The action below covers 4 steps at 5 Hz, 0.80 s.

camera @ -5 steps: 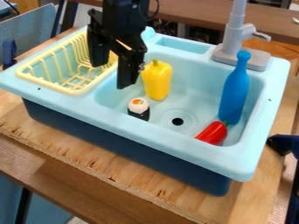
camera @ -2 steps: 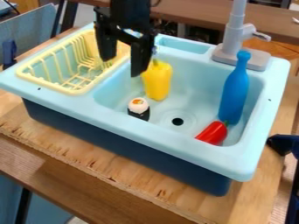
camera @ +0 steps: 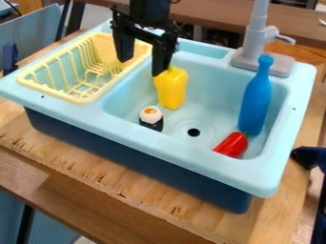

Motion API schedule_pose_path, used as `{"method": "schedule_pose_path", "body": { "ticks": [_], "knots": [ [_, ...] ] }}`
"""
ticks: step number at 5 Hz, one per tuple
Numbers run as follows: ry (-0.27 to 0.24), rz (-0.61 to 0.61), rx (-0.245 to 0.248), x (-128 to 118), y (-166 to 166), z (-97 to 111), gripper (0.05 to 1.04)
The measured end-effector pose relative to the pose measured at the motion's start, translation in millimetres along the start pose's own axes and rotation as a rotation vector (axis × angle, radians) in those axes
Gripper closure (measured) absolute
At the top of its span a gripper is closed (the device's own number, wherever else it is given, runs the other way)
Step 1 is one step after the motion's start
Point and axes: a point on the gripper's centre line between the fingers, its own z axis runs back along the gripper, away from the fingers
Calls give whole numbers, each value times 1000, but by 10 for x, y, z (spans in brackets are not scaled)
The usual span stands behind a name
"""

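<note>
The yellow pepper [camera: 171, 88] needs to go beside the blue bottle. My gripper should grab it by its top next.
My black gripper [camera: 141, 67] hangs open over the divider between the drying rack and the basin, with nothing between its fingers. Its right finger is just above and left of the top of a yellow pepper [camera: 171, 88], overlapping it in view; whether they touch, I cannot tell. In the basin, a sushi piece [camera: 151, 118] with a white and orange top and black base sits below the pepper. A blue bottle [camera: 255, 100] leans upright at the basin's right side. A red pepper [camera: 233, 145] lies near the front right corner.
The light blue sink [camera: 162, 148] stands on a wooden table [camera: 96, 174]. A yellow drying rack [camera: 70, 81] occupies its left part, and a grey faucet [camera: 255, 45] rises at the back right. A dark object [camera: 307, 157] is at the right edge.
The gripper has shifted right and toward the back, from over the basin's left side and rack edge to beside the yellow pepper's top. The objects in the sink have not moved.
</note>
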Motion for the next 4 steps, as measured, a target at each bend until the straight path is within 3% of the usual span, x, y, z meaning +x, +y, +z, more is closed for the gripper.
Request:
{"method": "schedule_pose_path", "body": {
  "ticks": [2, 4],
  "knots": [
    [24, 45, -24, 275, -12, -46, 82],
    [47, 56, -21, 381, -24, -133, 82]
  ]
}}
